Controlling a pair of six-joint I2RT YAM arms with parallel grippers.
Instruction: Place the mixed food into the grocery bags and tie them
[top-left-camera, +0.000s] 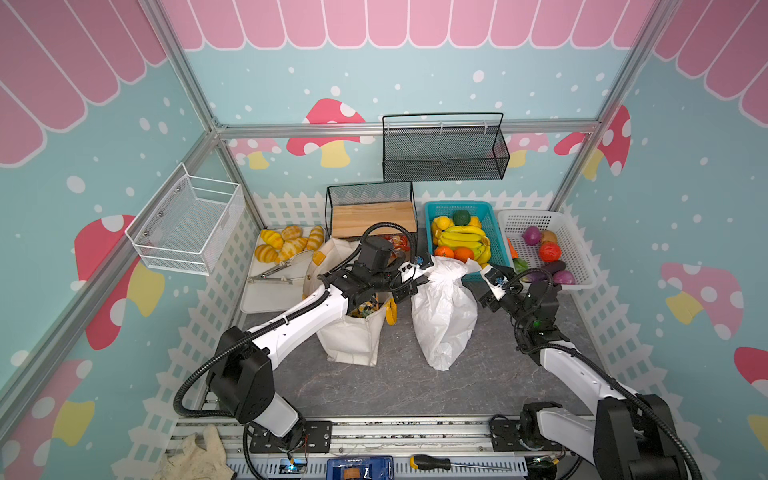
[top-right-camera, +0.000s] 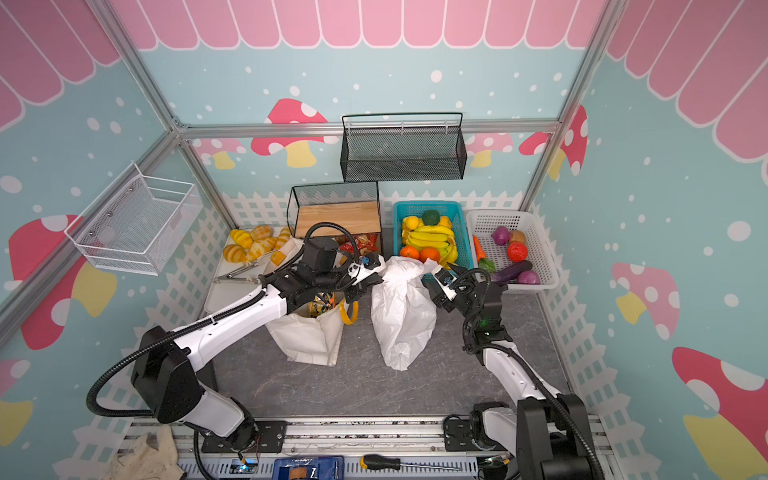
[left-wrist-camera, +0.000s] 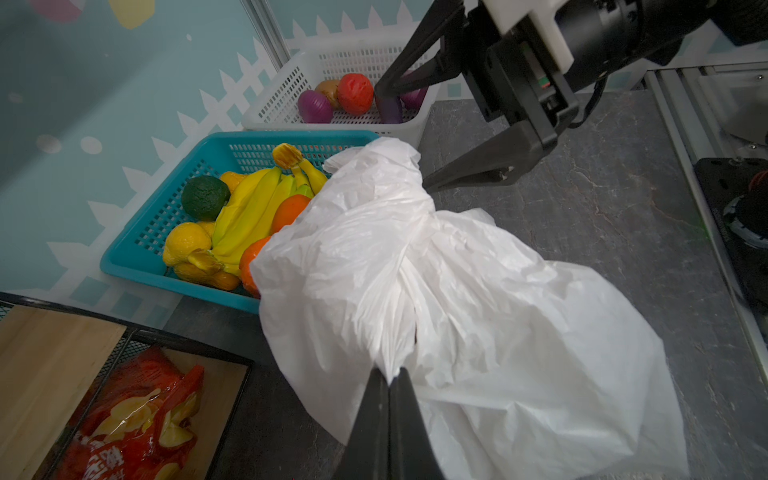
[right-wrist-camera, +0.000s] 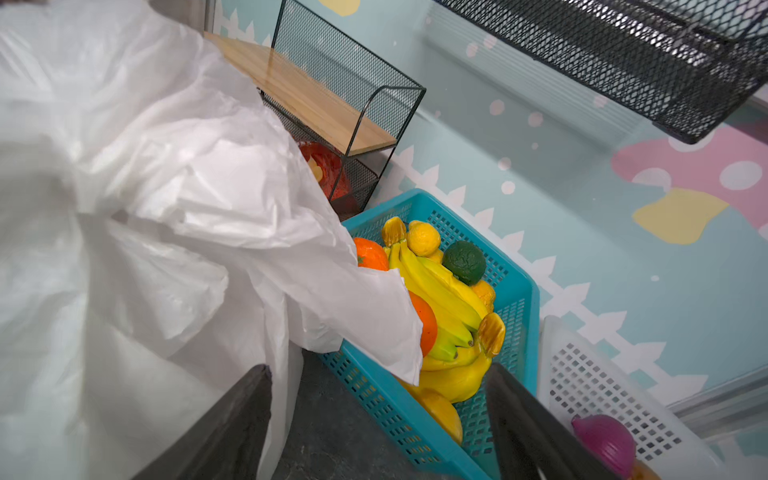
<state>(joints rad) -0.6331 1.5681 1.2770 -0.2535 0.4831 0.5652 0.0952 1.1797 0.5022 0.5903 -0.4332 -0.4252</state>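
The robot's right gripper should next pinch the plastic bag's other flap, opposite the left gripper's fold, to tie the loose tip (top-left-camera: 473, 266) (right-wrist-camera: 406, 352) of the plastic bag.
The white plastic carrier bag (top-left-camera: 442, 311) (top-right-camera: 403, 311) stands mid-table with its top gathered and twisted. My left gripper (left-wrist-camera: 390, 374) (top-left-camera: 426, 276) is shut on a pinched fold of its top. My right gripper (right-wrist-camera: 378, 374) (top-left-camera: 478, 278) stands open beside the bag's other flap (right-wrist-camera: 353, 316), with nothing between its fingers. The cream canvas tote (top-left-camera: 353, 336) (top-right-camera: 309, 340) stands to the left under my left arm, with snack packets (top-left-camera: 365, 305) showing in its mouth. A dark purple eggplant (top-left-camera: 544, 270) lies in the white basket (top-left-camera: 577, 249).
A teal basket (top-left-camera: 432, 208) of bananas and oranges sits right behind the plastic bag. A black wire shelf (top-left-camera: 372, 216) with a wooden board holds a red packet (left-wrist-camera: 137, 419). A tray (top-left-camera: 270, 295) with bread rolls and tongs lies at back left.
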